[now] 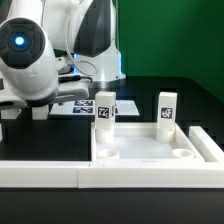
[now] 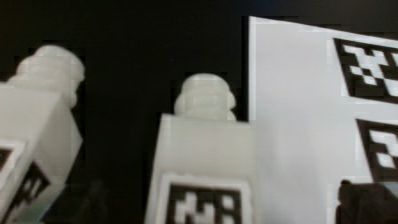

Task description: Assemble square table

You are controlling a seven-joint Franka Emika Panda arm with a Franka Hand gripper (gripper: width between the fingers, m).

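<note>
My fingers reach down around the tagged leg (image 2: 201, 160), one of them between it and the neighbouring leg. My gripper would hold it, so I need to close now.
The white square table slab (image 1: 150, 148) lies rim-up at the front, with round sockets in its near corners. Two tagged white legs (image 1: 105, 110) (image 1: 167, 110) stand upright at its far edge, sitting in sockets. In the wrist view two more legs (image 2: 205, 150) (image 2: 45, 110) lie side by side on the black table, their threaded ends showing. My gripper (image 1: 25, 113) hangs at the exterior view's left, above these lying legs. Its fingers stand apart and hold nothing. Two dark fingertips show in the wrist view, one on each (image 2: 368, 200) side of the right leg.
The marker board (image 1: 75, 105) lies behind the slab near the gripper, and it shows right beside the lying legs in the wrist view (image 2: 320, 90). A long white rail (image 1: 40, 172) runs along the front left, against the slab.
</note>
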